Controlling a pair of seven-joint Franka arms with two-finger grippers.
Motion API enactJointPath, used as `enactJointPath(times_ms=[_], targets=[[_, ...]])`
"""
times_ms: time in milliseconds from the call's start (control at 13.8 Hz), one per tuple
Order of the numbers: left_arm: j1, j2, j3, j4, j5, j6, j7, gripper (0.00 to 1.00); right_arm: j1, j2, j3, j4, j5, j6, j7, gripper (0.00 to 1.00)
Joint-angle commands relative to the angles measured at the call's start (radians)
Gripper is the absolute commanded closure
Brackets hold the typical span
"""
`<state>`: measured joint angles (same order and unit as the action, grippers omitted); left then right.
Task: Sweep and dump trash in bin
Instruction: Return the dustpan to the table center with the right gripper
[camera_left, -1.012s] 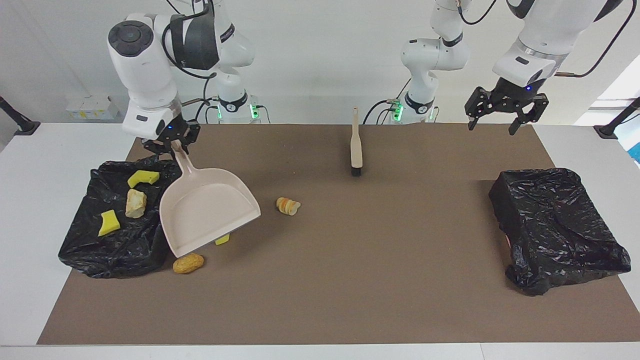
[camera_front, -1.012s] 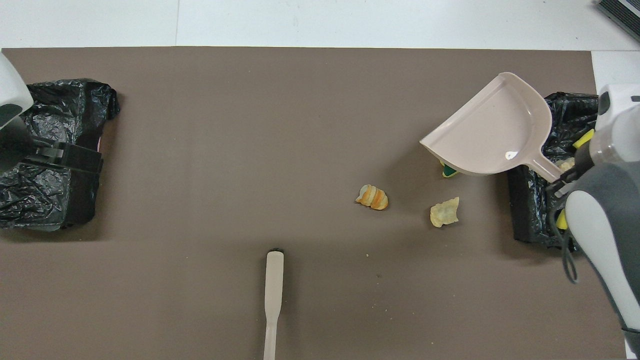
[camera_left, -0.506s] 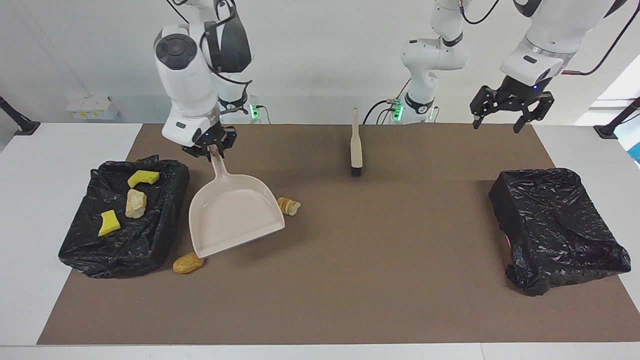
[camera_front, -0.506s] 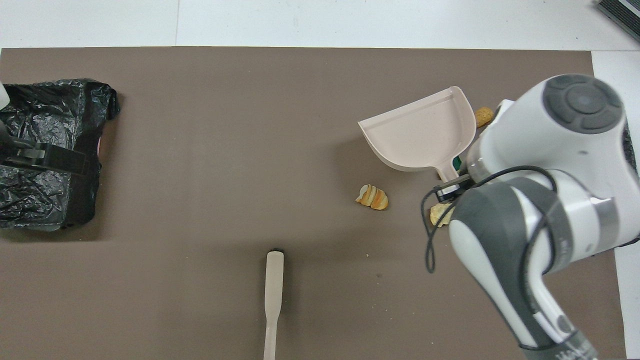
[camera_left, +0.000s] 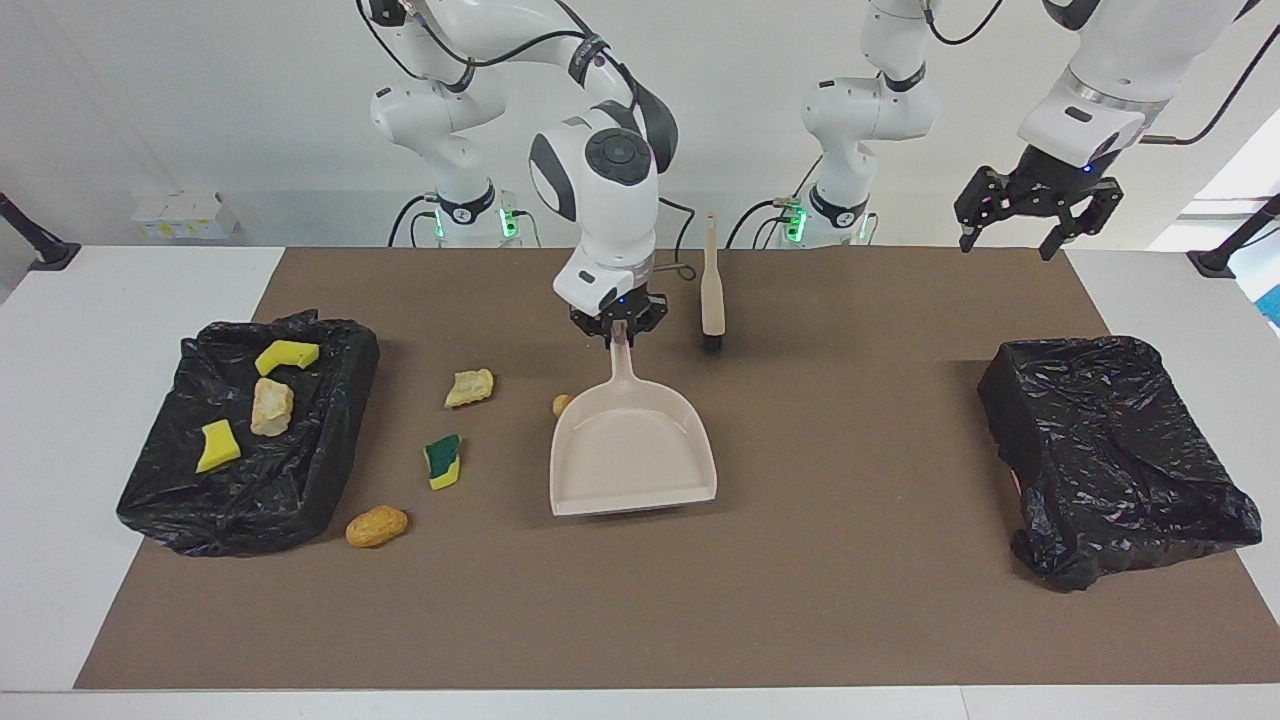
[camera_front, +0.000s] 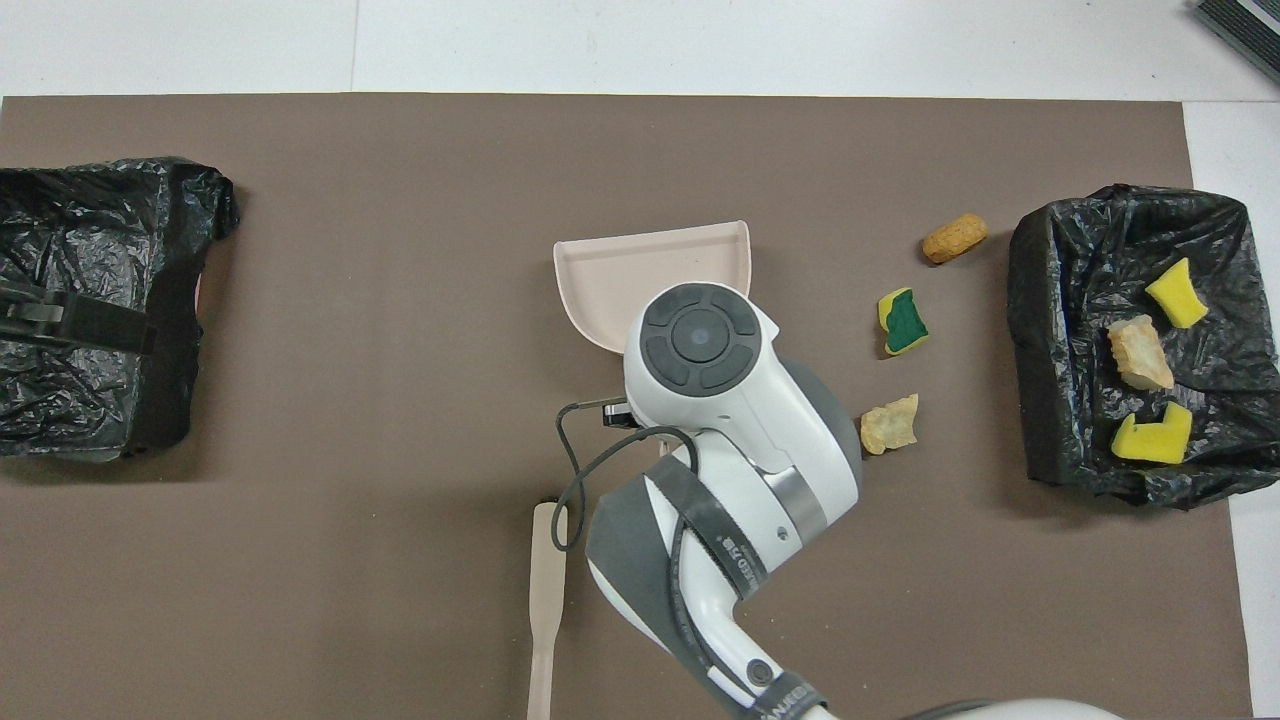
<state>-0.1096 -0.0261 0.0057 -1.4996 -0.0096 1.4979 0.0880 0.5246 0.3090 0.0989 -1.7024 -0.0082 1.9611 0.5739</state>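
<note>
The pan's wide front edge (camera_front: 651, 233) is hanging tilted above the brown mat, so the robot's right gripper should keep holding the pan and lower it about 5 cm first, then let go.
My right gripper (camera_left: 617, 335) is shut on the handle of the beige dustpan (camera_left: 630, 450), held low over the middle of the mat with its mouth pointing away from the robots. The pan (camera_front: 650, 265) is empty. On the mat toward the right arm's end lie a tan lump (camera_left: 470, 387), a green-and-yellow sponge scrap (camera_left: 442, 461) and an orange lump (camera_left: 377, 526). A striped pastry (camera_left: 562, 404) peeks out beside the pan. Three more pieces lie in the black-lined bin (camera_left: 345, 345). My left gripper (camera_left: 1008, 240) is open and empty, raised at the left arm's end.
The beige-handled brush (camera_left: 712, 290) lies on the mat near the robots, beside my right gripper. A second black-lined bin (camera_left: 1110, 450) stands at the left arm's end. In the overhead view my right arm covers the pan's handle and the pastry.
My right arm has carried the dustpan from beside the bin to the middle of the mat, uncovering the sponge scrap and the tan lump. My left gripper has shifted a little at the same height.
</note>
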Motion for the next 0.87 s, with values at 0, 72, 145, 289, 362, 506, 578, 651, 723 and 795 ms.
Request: enactJointPath(times_ms=[0,72,145,289,362,506,578,651,723,795], targets=[[0.011,-0.028,-0.004,-0.033,-0.009,0.002,0.009,0.00,0.012,0.108,-0.005,0.061,0.011,0.080,0.035,1.00],[0.011,-0.028,-0.004,-0.033,-0.009,0.002,0.009,0.00,0.012,0.134,-0.005,0.076,0.014,0.113,0.037,1.00],[0.011,-0.028,-0.004,-0.033,-0.009,0.002,0.009,0.00,0.012,0.166,-0.005,0.110,0.028,0.117,0.046,1.00],[0.011,-0.028,-0.004,-0.031,-0.009,0.002,0.009,0.00,0.012,0.176,-0.005,0.115,0.062,0.143,0.066,1.00],[0.011,-0.028,-0.004,-0.033,-0.009,0.002,0.009,0.00,0.009,0.174,-0.005,0.109,0.076,0.162,0.064,0.48],[0.011,-0.028,-0.004,-0.031,-0.009,0.002,0.009,0.00,0.003,0.176,-0.005,0.095,0.074,0.193,0.049,0.00],[0.011,-0.028,-0.004,-0.031,-0.009,0.002,0.009,0.00,0.000,0.174,-0.005,0.098,0.076,0.194,0.047,0.00],[0.011,-0.028,-0.004,-0.031,-0.009,0.002,0.009,0.00,-0.006,0.168,-0.005,0.096,0.077,0.188,0.047,0.00],[0.011,-0.028,-0.004,-0.033,-0.009,0.001,0.009,0.00,-0.009,0.148,-0.007,0.092,0.076,0.165,0.049,0.00],[0.011,-0.028,-0.004,-0.031,-0.009,0.001,0.009,0.00,-0.006,0.125,-0.005,0.077,0.079,0.151,0.053,0.00]])
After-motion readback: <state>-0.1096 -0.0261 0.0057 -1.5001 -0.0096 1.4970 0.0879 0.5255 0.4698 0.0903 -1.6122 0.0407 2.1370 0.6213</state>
